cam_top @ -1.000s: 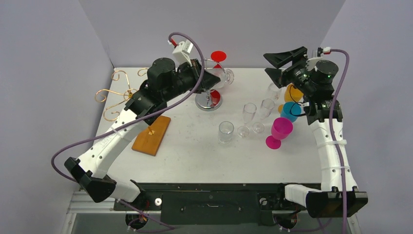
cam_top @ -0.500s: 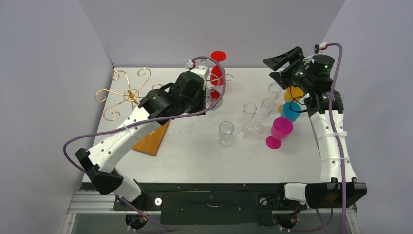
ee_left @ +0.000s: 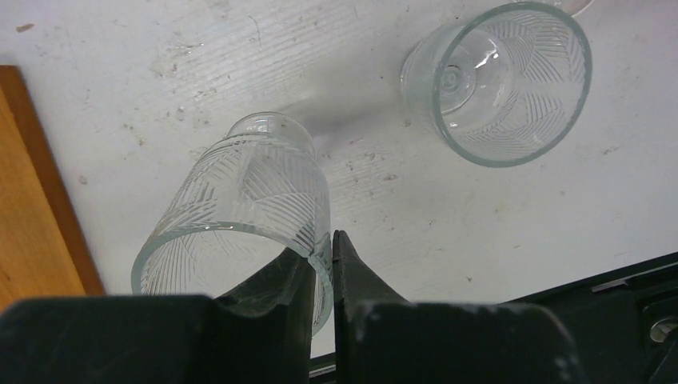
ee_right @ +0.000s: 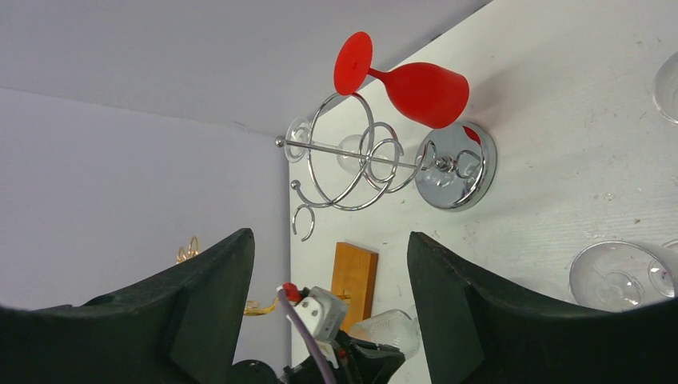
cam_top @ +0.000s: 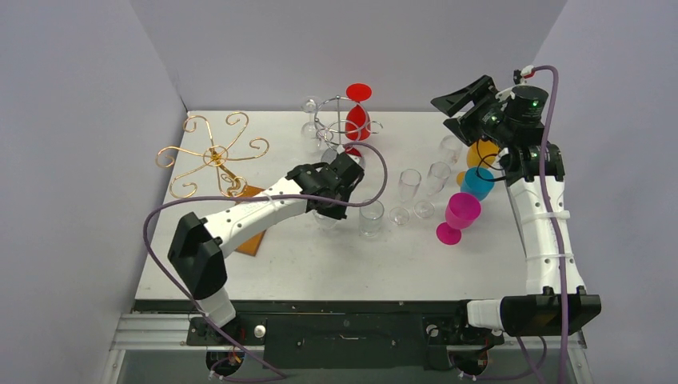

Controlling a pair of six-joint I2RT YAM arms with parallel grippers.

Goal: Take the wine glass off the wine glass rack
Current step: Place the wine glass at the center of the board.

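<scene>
The patterned tumbler is hanging above the table and would fall if the left gripper opened now, so the left gripper needs to lower it about 6 cm and move about 2 cm outward before letting go.
The chrome wire rack (cam_top: 345,132) stands at the back middle of the table. A red wine glass (cam_top: 358,112) and a clear glass (cam_top: 310,116) still hang on it; the rack (ee_right: 376,160) and red glass (ee_right: 409,86) also show in the right wrist view. My left gripper (ee_left: 324,244) is shut on the rim of a clear patterned tumbler, one finger inside and one outside. It holds the glass (cam_top: 325,214) upright, low over the table, in front of the rack. I cannot tell if its foot touches. My right gripper (ee_right: 329,240) is open and empty, high at the back right (cam_top: 472,108).
A clear tumbler-like glass (cam_top: 370,216) stands just right of the held one (ee_left: 496,80). Two clear flutes (cam_top: 409,188), a pink glass (cam_top: 460,214), a blue cup (cam_top: 478,182) and an orange one (cam_top: 482,152) stand at the right. A gold wire stand (cam_top: 212,152) and a wooden board (ee_left: 32,216) are at the left.
My left arm has swung from the rack toward the front and down, carrying the clear glass to beside the other tumbler. The right arm has barely moved.
</scene>
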